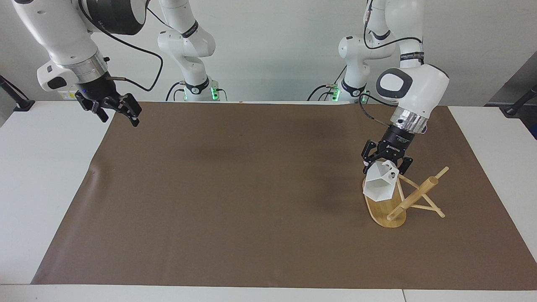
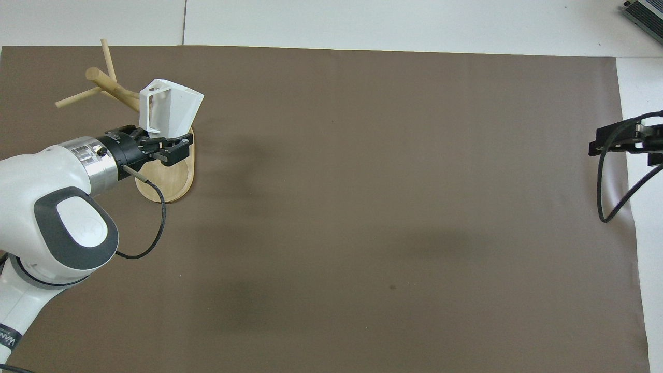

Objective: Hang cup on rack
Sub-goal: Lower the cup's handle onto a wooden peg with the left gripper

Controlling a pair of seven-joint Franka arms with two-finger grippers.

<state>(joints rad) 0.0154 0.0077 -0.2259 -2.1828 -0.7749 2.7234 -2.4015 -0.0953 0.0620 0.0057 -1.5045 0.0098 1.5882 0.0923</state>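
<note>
The white cup has its handle point(image 2: 148, 106) only at the peg's outer end point(image 2: 137, 96), so I should move the handle farther along the peg before my left gripper lets go of it.
The white faceted cup point(image 1: 379, 188) is tipped on its side in my left gripper point(image 1: 386, 165), which is shut on its base end. It hangs over the oval base of the bamboo rack point(image 1: 384, 212) at the left arm's end of the table. The cup's handle faces the rack's thin pegs point(image 1: 407, 181), close to one of them; I cannot tell whether they touch. In the overhead view the cup point(image 2: 176, 106) covers the foot of the rack's post point(image 2: 111, 84), with the left gripper point(image 2: 164, 142) at the cup's nearer end. My right gripper point(image 1: 117, 111) waits open and empty.
A brown mat point(image 1: 251, 188) covers most of the white table point(image 1: 42, 176). The right gripper point(image 2: 619, 142) hangs over the mat's edge at the right arm's end. Nothing else lies on the mat.
</note>
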